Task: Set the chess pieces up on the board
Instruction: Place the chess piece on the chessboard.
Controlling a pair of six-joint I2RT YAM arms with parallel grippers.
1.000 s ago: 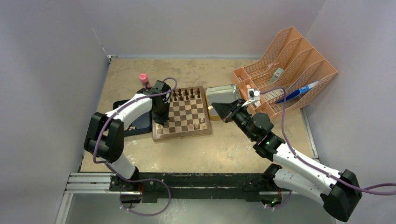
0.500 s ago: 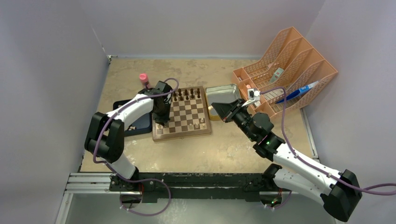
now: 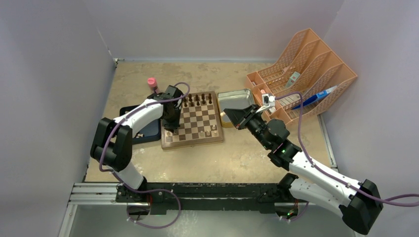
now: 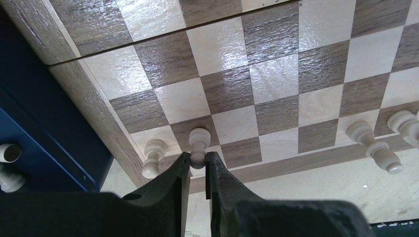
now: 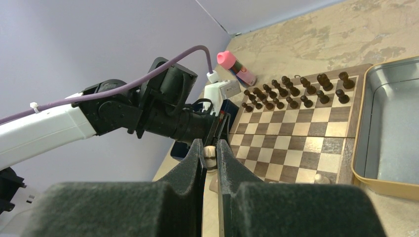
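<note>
The pale pawn's base is on a dark square and the pawn would stay standing, so the left gripper needs to let go of it now.
The board [image 3: 195,121] lies at mid table with dark chess pieces [image 3: 197,100] in its far rows. My left gripper [image 3: 170,129] points down at the board's near left corner. In the left wrist view the left gripper [image 4: 197,159] is shut on the round head of a pale pawn [image 4: 198,140] that stands on the board. A second pale pawn [image 4: 152,159] stands just left of it. My right gripper [image 3: 228,114] hovers by the board's right edge. In the right wrist view the right gripper [image 5: 210,148] is shut on a pale piece [image 5: 210,154].
Three pale pieces [image 4: 373,145] stand at the board's near right corner. A dark blue tray [image 3: 148,129] holding pale pieces [image 4: 7,168] lies left of the board. A metal tin [image 3: 239,101] sits on its right, then an orange file rack [image 3: 301,69]. A pink-capped tube [image 3: 152,83] stands behind.
The left arm has shifted very slightly over the board's near left corner. The right arm has not moved.
</note>
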